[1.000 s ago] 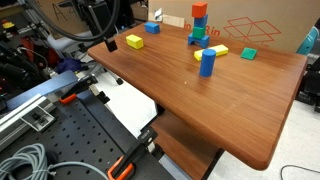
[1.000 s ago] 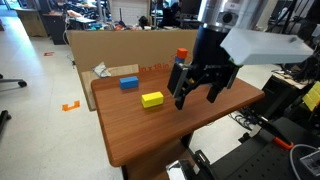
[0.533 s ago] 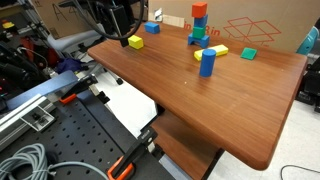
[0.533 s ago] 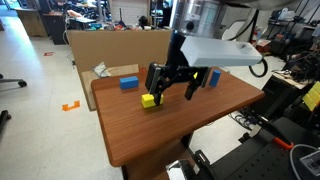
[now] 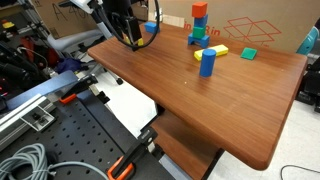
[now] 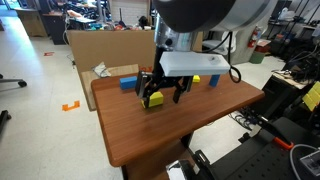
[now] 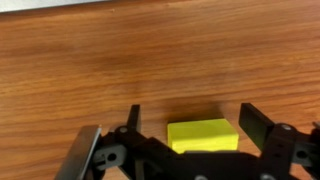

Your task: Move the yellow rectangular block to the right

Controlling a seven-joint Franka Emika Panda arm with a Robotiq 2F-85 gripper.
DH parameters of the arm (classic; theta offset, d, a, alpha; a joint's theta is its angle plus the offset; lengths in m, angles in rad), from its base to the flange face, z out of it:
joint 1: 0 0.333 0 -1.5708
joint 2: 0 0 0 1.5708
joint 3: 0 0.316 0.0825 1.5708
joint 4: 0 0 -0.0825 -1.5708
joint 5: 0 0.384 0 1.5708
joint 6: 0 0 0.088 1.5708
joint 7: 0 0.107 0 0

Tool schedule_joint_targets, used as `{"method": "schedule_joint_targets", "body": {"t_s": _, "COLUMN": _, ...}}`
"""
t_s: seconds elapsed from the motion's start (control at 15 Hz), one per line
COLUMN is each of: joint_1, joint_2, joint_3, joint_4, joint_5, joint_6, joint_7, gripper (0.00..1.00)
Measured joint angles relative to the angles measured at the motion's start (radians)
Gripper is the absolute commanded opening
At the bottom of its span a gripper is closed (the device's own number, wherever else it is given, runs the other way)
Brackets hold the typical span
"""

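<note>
My gripper is above the block, with the block below my fingertips, so it needs to move about 3 cm outward and lower about 1 cm before it closes. It would miss the block if it closed now.
The yellow rectangular block (image 7: pixel 203 134) lies flat on the wooden table (image 6: pixel 150 135) near its far left part. My gripper (image 7: pixel 195 125) is open and low over it, with the block below my fingertips and a little farther outward. In an exterior view the block (image 6: pixel 153 98) shows between the fingers of the gripper (image 6: pixel 160 92). In an exterior view the gripper (image 5: pixel 130 38) hides part of the block.
A blue cylinder (image 5: pixel 207 62), a flat yellow-green piece (image 5: pixel 216 50), a green block (image 5: pixel 248 53) and a red-and-blue stack (image 5: pixel 199 22) stand at the table's back. A blue block (image 6: pixel 128 83) lies near the gripper. A cardboard box (image 5: pixel 262 30) stands behind the table.
The gripper has moved across the table to the yellow block and come down close above it, still open. The block has not moved.
</note>
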Motion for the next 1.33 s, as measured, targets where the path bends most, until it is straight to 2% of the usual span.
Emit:
{"method": "schedule_joint_targets", "body": {"t_s": 0.53, "joint_1": 0.044, "joint_2": 0.055, "joint_3": -0.021, "joint_4": 0.087, "joint_5": -0.001, "joint_6": 0.0, "joint_7": -0.011, "gripper": 1.0}}
{"method": "schedule_joint_targets", "body": {"t_s": 0.6, "joint_1": 0.049, "joint_2": 0.059, "joint_3": -0.022, "joint_4": 0.09, "joint_5": -0.001, "joint_6": 0.0, "joint_7": -0.011, "gripper": 0.75}}
{"method": "schedule_joint_targets", "body": {"t_s": 0.67, "joint_1": 0.054, "joint_2": 0.062, "joint_3": -0.026, "joint_4": 0.092, "joint_5": -0.004, "joint_6": 0.0, "joint_7": -0.011, "gripper": 0.74}}
{"method": "schedule_joint_targets", "body": {"t_s": 0.73, "joint_1": 0.062, "joint_2": 0.066, "joint_3": -0.034, "joint_4": 0.094, "joint_5": -0.012, "joint_6": 0.0, "joint_7": -0.011, "gripper": 0.68}}
{"method": "schedule_joint_targets", "body": {"t_s": 0.93, "joint_1": 0.08, "joint_2": 0.079, "joint_3": -0.056, "joint_4": 0.104, "joint_5": -0.036, "joint_6": 0.0, "joint_7": -0.012, "gripper": 0.42}}
{"method": "schedule_joint_targets", "body": {"t_s": 1.33, "joint_1": 0.064, "joint_2": 0.076, "joint_3": -0.062, "joint_4": 0.116, "joint_5": -0.032, "joint_6": 0.0, "joint_7": -0.064, "gripper": 0.42}}
